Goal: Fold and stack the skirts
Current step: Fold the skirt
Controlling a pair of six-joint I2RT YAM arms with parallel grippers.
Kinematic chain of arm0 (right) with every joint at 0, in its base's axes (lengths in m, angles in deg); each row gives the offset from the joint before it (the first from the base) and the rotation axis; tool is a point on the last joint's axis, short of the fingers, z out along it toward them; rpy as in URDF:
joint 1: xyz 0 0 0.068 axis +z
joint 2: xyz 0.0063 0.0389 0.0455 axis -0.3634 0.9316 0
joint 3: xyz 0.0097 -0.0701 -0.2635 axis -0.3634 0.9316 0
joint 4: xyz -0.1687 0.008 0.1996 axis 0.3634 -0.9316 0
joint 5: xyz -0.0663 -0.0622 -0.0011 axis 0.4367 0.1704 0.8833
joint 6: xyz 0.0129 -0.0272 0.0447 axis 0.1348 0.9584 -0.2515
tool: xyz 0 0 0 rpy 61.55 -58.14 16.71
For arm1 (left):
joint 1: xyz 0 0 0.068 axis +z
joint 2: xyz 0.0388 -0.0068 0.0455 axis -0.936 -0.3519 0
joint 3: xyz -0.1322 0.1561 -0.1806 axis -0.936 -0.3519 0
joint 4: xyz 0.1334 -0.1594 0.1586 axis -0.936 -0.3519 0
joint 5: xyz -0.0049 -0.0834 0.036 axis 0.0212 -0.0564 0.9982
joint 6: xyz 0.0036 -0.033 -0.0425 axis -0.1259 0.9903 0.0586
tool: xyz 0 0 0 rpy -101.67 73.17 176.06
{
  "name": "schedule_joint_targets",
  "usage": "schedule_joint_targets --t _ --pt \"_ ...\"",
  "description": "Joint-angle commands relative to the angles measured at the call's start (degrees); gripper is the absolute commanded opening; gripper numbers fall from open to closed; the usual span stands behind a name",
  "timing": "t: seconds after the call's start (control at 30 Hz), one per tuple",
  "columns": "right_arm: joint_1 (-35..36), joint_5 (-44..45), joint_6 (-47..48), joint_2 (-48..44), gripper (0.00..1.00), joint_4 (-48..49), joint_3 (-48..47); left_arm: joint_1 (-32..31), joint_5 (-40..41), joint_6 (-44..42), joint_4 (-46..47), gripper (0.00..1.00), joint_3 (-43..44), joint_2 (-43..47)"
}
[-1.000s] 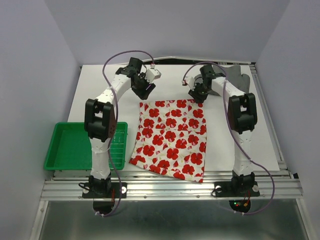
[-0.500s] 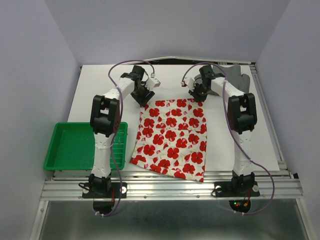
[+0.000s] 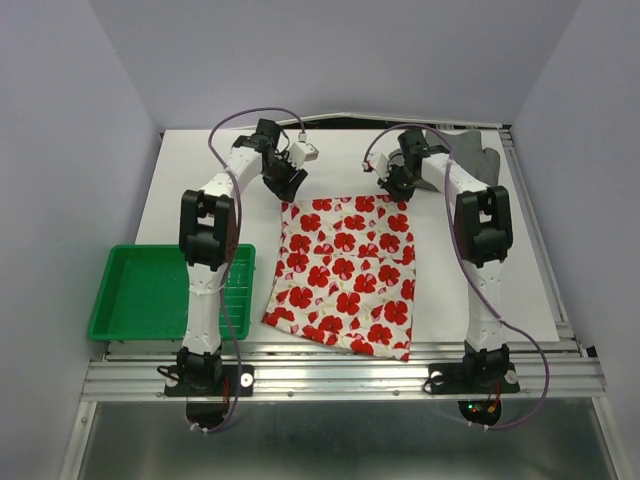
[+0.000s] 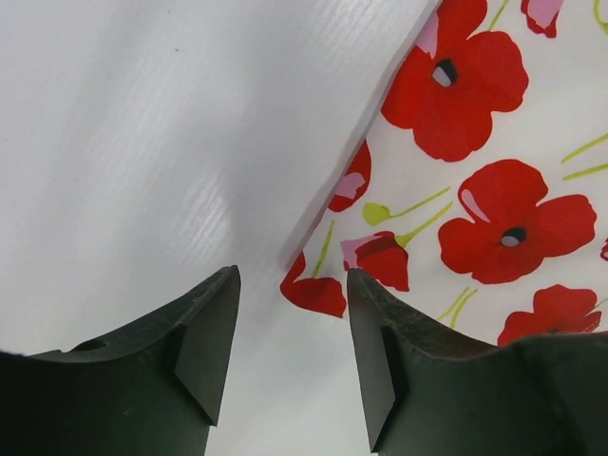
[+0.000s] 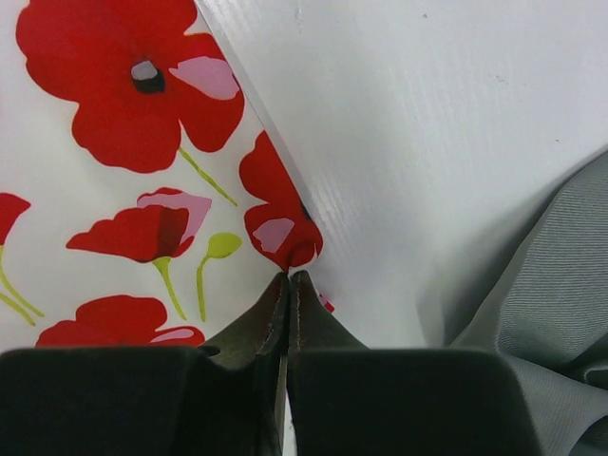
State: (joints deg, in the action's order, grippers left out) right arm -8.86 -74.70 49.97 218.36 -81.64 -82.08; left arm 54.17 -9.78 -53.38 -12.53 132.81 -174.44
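The left gripper grabs the white skirt's free far corner [image 3: 286, 205] [image 4: 310, 290] next, matching my right gripper's corner, to fold the skirt's far edge evenly nearward.
The white skirt with red flowers [image 3: 345, 275] lies flat on the white table between the arms. My right gripper [image 3: 397, 188] is at its far right corner, jaws shut on that corner of the cloth [image 5: 280, 228], with the tips meeting at my right gripper [image 5: 288, 277]. My left gripper [image 3: 285, 188] hovers at the far left corner. In the left wrist view my left gripper [image 4: 292, 275] is open, and the skirt's corner [image 4: 313, 290] lies just ahead between the fingers, untouched. The dark grey skirt [image 3: 468, 158] lies crumpled at the back right, its edge [image 5: 551, 285] close to my right gripper.
A green plastic tray [image 3: 97, 328] sits at the table's near left edge, beside the left arm's base. The table's back edge runs just behind both grippers. A metal rail crosses the front by the arm bases.
My right gripper has shut on the flowered skirt's far right corner. My left gripper has shifted at the far left corner and its jaws have narrowed slightly.
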Motion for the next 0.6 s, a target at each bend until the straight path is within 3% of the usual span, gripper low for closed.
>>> schedule_joint_targets --t 0.0,0.27,0.47,0.57 --pt "-0.05 1.67 0.26 1.06 0.01 0.64 -2.92 1.25 -2.90 -0.39 -3.63 0.57 3.78 -2.13" --pt "-0.05 2.38 0.08 1.85 0.01 1.60 -3.71 1.34 -2.81 -0.12 -3.64 0.49 4.75 -4.77" --pt "-0.05 3.79 -0.36 2.38 0.01 3.01 -4.94 1.34 -3.69 0.40 -3.46 0.24 5.45 -5.65" --pt "-0.05 4.84 -1.32 2.82 0.01 4.59 -6.78 1.42 -4.22 0.67 -3.02 0.05 5.80 -5.30"
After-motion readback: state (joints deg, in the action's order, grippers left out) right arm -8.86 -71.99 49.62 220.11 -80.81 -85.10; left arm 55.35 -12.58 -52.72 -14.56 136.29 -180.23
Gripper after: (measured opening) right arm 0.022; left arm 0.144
